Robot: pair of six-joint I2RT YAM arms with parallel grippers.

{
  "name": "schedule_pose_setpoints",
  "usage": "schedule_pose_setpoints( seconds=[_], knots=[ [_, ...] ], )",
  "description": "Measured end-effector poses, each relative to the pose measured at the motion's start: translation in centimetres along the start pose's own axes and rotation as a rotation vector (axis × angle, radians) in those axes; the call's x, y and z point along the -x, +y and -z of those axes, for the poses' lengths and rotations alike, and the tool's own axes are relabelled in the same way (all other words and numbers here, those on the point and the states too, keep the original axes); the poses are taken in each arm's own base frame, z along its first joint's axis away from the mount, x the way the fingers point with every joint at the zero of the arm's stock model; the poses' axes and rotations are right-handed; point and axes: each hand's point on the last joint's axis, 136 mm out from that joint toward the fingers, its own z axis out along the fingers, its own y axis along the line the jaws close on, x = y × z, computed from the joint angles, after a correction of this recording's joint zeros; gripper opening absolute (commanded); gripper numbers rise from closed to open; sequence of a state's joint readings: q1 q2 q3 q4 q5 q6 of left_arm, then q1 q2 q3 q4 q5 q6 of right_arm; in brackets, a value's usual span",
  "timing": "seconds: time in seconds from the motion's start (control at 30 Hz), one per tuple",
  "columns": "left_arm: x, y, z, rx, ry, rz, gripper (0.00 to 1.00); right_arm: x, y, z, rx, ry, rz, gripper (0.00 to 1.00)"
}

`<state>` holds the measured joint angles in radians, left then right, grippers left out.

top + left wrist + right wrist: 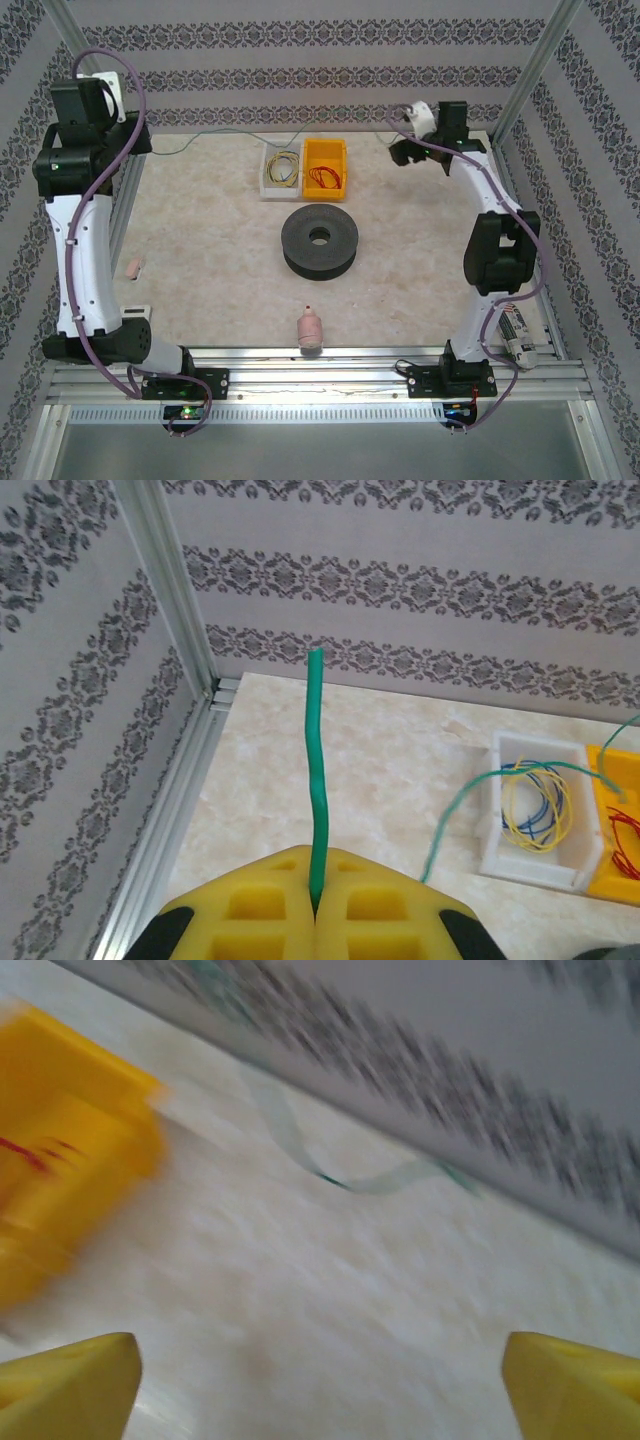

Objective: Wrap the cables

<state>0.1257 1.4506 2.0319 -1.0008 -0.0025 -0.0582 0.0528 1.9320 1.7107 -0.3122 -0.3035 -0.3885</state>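
I should next grab the green cable with my right gripper back from its held end (193, 140), so that end stays free to wrap the spool.
My left gripper (316, 895) is shut on a green cable (316, 760); the cable's end sticks up past the yellow fingers (250, 905), and the rest trails right toward the bins. In the top view the left gripper (112, 90) is raised at the far left corner, and the green cable (215, 132) runs along the back of the table. Yellow cables (535, 805) lie coiled in a white bin (500, 855). Red-orange cables (325, 177) lie in a yellow bin (326, 150). My right gripper (320, 1385) stands open over bare table, with a blurred stretch of green cable (345, 1182) beyond it.
A black spool (320, 240) lies flat mid-table. A pink object (311, 328) stands near the front edge, and a small pink piece (132, 267) lies at the left. Patterned walls and aluminium posts (170, 590) close in the table. The right wrist view is motion-blurred.
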Motion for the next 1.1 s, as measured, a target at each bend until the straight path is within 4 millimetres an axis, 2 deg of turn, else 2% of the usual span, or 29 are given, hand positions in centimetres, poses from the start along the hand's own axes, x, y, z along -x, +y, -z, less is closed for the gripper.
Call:
schedule_pose_setpoints(
  seconds=[0.1, 0.17, 0.27, 0.37, 0.47, 0.57, 0.67, 0.87, 1.1],
  knots=[
    [-0.9, -1.0, -0.8, -0.03, 0.019, -0.001, 0.0, 6.1, 7.2, 0.8, 0.15, -0.146, 0.1, 0.97],
    [-1.5, -1.4, -1.5, -0.042, 0.035, 0.006, 0.0, 9.4, 13.0, 1.4, 0.266, -0.232, 0.17, 0.97],
    [-2.2, -1.6, -2.2, -0.046, 0.053, 0.012, 0.0, 12.7, 21.4, 2.6, 0.435, -0.326, 0.259, 0.98],
    [-2.0, -1.8, -2.2, -0.052, 0.047, 0.014, 0.0, 15.7, 28.6, 3.8, 0.58, -0.429, 0.333, 0.97],
    [-1.7, -2.1, -2.2, -0.058, 0.033, 0.015, 0.0, 18.0, 33.3, 4.1, 0.675, -0.509, 0.38, 0.97],
    [-1.7, -2.1, -2.2, -0.059, 0.032, 0.015, 0.0, 19.7, 35.9, 2.9, 0.716, -0.563, 0.407, 0.96],
    [-1.7, -2.2, -2.2, -0.06, 0.032, 0.017, 0.0, 19.8, 37.3, 1.3, 0.739, -0.583, 0.416, 0.96],
    [-1.7, -2.3, -2.2, -0.064, 0.033, 0.015, 0.0, 18.0, 38.1, -1.7, 0.752, -0.555, 0.415, 0.94],
    [-1.7, -2.6, -2.1, -0.079, 0.033, 0.02, 0.0, 18.1, 38.2, -2.4, 0.695, -0.572, 0.459, 0.86]
  ],
)
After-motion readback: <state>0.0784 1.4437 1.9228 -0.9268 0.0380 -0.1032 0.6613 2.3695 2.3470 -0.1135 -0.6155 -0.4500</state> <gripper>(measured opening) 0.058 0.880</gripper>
